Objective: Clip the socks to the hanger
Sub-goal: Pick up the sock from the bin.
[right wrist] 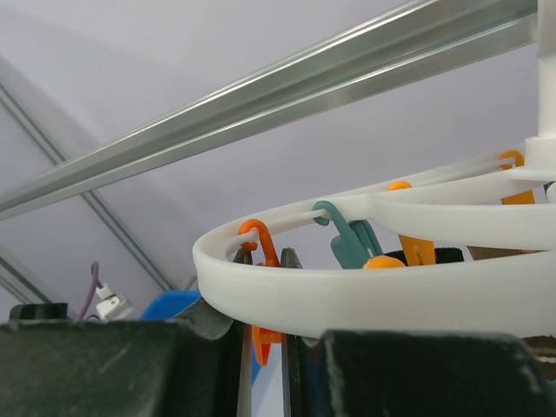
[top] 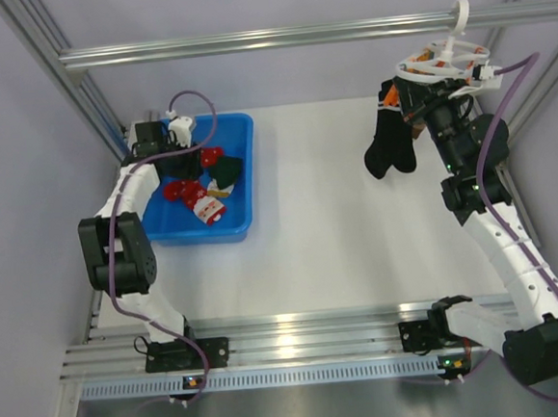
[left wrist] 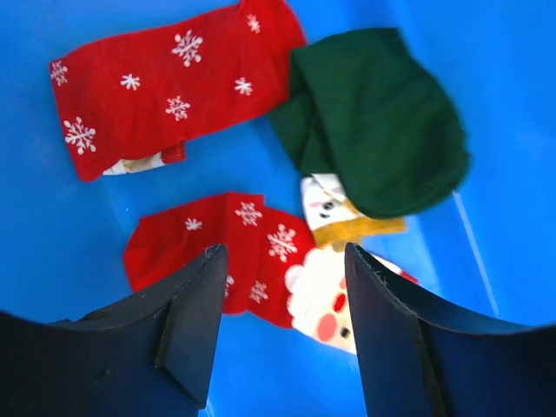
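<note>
My left gripper grabs the Santa sock by the sock's white edge (top: 200, 203) (left wrist: 301, 288) beside its Santa face next, which leaves the sock's face end free to clip.
Festive socks lie in a blue bin (top: 244, 187): a red snowflake sock (left wrist: 165, 95), a dark green sock (left wrist: 378, 122) and a red Santa-face sock (left wrist: 252, 252). They also show from above, red (top: 183, 189) and green (top: 228, 169). My left gripper (left wrist: 282, 252) (top: 186, 158) is open and empty, just above the Santa sock. The white ring hanger (top: 441, 60) (right wrist: 365, 295) hangs by its hook from the top rail. My right gripper (top: 413, 94) (right wrist: 265, 254) is under the ring, shut on an orange clip peg (right wrist: 261, 239). A teal peg (right wrist: 347, 243) hangs beside it.
A black sock (top: 390, 147) with white stripes at its cuff hangs from the hanger's left side. An aluminium rail (top: 275, 38) crosses the back, with slanted frame posts at both sides. The bin walls (left wrist: 69, 234) close in around my left gripper. The green sock has a white and yellow end.
</note>
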